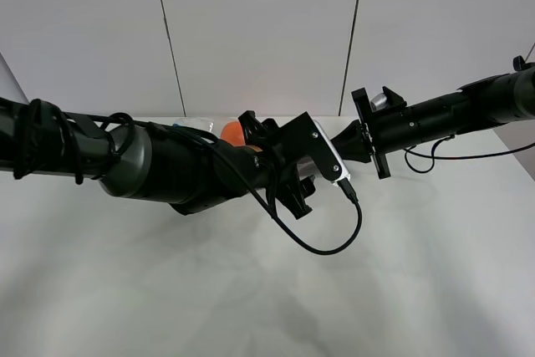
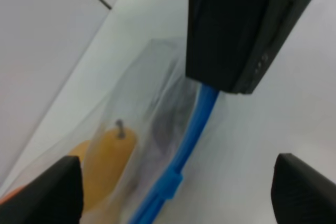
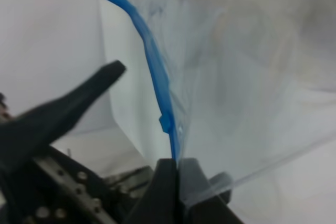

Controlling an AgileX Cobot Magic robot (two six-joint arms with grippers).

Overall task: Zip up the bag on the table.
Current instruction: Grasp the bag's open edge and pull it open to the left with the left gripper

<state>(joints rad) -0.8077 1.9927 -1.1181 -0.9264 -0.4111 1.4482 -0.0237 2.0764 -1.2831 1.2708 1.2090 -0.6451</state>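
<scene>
The bag needs to be zipped up along its zipper strip [image 2: 197, 124], so my left gripper will next grab the bag by its blue slider [image 2: 169, 184].
The bag [image 2: 142, 103] is clear floppy plastic held up by one end over the white table [image 1: 418, 273], and my left arm hides most of it in the high view. An orange [image 1: 232, 131] peeks out behind that arm. A yellow pear [image 2: 107, 156] shows through the plastic. The blue zipper strip [image 2: 197, 124] runs along one edge and carries a blue slider [image 2: 169, 184]. My right gripper [image 3: 177, 162] is shut on the end of the strip. My left gripper [image 2: 177, 166] is open, one finger on each side of the bag near the slider, touching nothing.
A pale panelled wall [image 1: 259, 31] rises behind the table's far edge. Both arms meet over the middle of the table, and a black cable [image 1: 322, 248] loops below the left wrist. Bare tabletop fills the front of the high view.
</scene>
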